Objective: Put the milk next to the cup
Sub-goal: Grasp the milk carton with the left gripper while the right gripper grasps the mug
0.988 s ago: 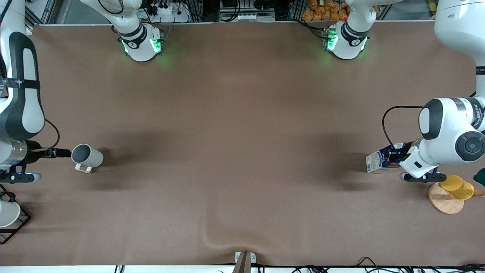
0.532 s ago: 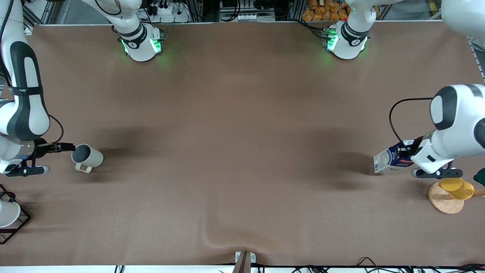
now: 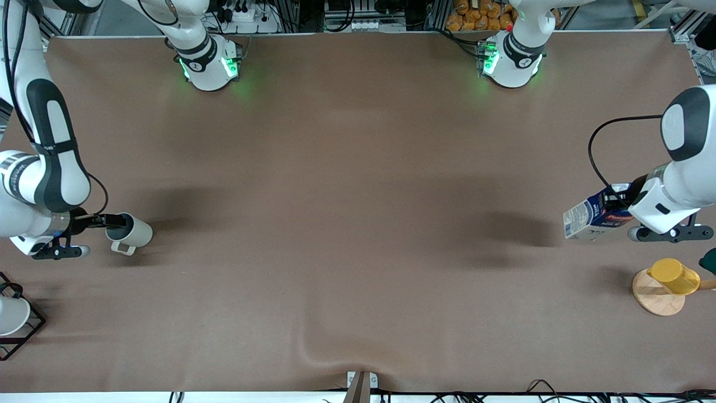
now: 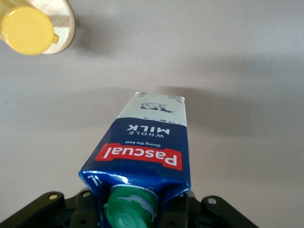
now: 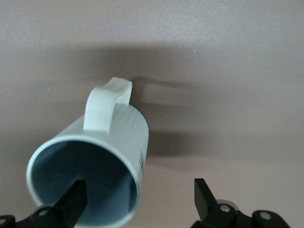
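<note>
The robot's right gripper should next grab the cup by its rim [image 3: 127, 225], to set the cup where the milk [image 3: 594, 216] can go.
The milk [image 3: 594, 216], a dark-blue carton with a red label band, hangs tilted in my left gripper [image 3: 622, 205] over the table near the left arm's end. In the left wrist view the left gripper [image 4: 137, 211] is shut on the top of the milk [image 4: 147, 142], beside the green cap [image 4: 129, 211]. The cup [image 3: 132, 233], a pale beige mug, stands near the right arm's end. My right gripper [image 3: 112, 220] is open at its rim. In the right wrist view one finger [image 5: 76, 195] is inside the cup [image 5: 109, 137] and the other is outside its wall.
A yellow cup [image 3: 674, 276] hangs on a wooden mug stand with a round base [image 3: 655, 300], nearer the front camera than the milk. A white cup in a black wire frame [image 3: 14, 320] stands at the right arm's end. The cloth has a fold [image 3: 313, 352] by the front edge.
My left gripper has lifted the milk higher above the table. My right gripper has moved in so that one finger is inside the cup's rim.
</note>
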